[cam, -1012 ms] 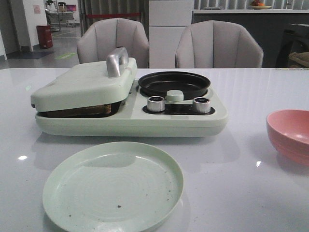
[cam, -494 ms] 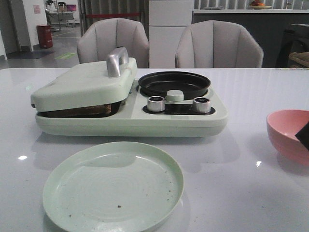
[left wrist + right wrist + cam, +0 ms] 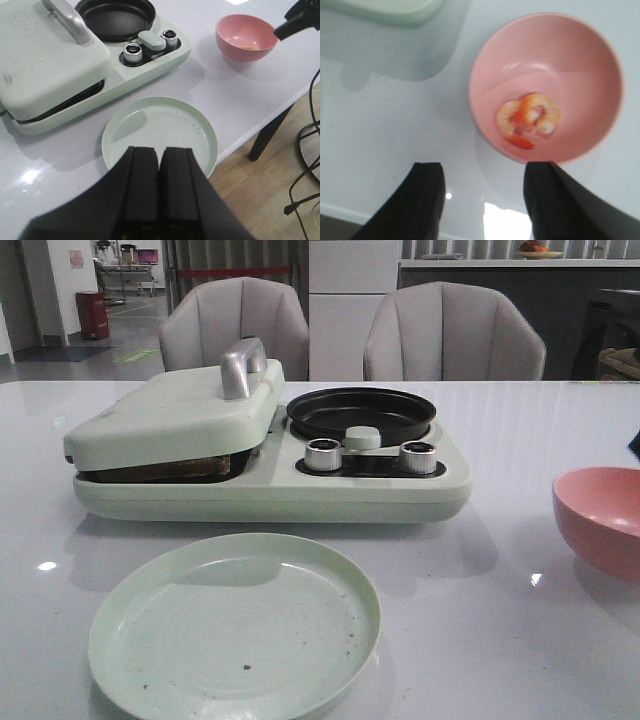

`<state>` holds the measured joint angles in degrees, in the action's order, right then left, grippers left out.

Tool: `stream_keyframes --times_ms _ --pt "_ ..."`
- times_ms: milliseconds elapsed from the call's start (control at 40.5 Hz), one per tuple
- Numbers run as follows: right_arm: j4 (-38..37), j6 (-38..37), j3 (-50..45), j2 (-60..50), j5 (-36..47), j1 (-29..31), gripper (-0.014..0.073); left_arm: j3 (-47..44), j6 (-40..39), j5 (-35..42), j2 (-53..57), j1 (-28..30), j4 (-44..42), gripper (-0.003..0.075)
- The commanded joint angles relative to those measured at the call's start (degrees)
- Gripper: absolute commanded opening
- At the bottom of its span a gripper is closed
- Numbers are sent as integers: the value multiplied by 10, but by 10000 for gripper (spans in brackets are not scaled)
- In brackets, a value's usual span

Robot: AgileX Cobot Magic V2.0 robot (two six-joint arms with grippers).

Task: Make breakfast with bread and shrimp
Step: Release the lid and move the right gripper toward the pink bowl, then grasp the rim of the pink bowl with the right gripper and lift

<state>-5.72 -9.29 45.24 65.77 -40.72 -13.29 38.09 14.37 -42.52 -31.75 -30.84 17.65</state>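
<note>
My right gripper needs to take the pink bowl by its thin rim [image 3: 618, 469] next, because the bowl's round body is wider than my open fingertips.
The shrimp [image 3: 527, 120], curled, orange-pink and whitish, lies in the pink bowl [image 3: 570, 60]. My right gripper [image 3: 485, 167] hovers open above the table just beside the bowl, nothing between its fingers. In the front view only a dark sliver of the right arm [image 3: 635, 445] shows above the bowl [image 3: 600, 520]. My left gripper [image 3: 160, 150] is shut and empty, held above the near edge of the pale green plate [image 3: 160, 130]. The bread is hidden under the lowered lid [image 3: 170, 410] of the breakfast maker. Only a brown strip [image 3: 165, 469] shows in the lid gap.
The green breakfast maker [image 3: 270, 490] stands mid-table with a black round pan [image 3: 360, 412], two silver knobs [image 3: 322, 455] and a silver lid handle [image 3: 240, 365]. Two grey chairs [image 3: 455, 335] stand behind. The table's edge [image 3: 260, 130] runs close past the plate and bowl.
The right arm came into the front view at the right edge over the bowl half a second ago and now shows only as a smaller sliver higher up. Nothing else moved.
</note>
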Motion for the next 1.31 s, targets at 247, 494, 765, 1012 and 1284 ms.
stream_keyframes --times_ms 247,494,765,1012,1284 --pt "-11 8 85 71 4 165 471 16 -4 39 -1 -4 10 101" --pt "-11 8 119 168 13 192 471 16 -4 39 -1 -4 10 101" --pt "-11 8 142 253 36 192 469 16 -4 39 -1 -4 10 101" --pt "-11 8 145 294 49 192 467 16 -4 39 -1 -4 10 101" --pt "-10 8 145 296 56 192 199 16 -4 39 -1 -4 10 101"
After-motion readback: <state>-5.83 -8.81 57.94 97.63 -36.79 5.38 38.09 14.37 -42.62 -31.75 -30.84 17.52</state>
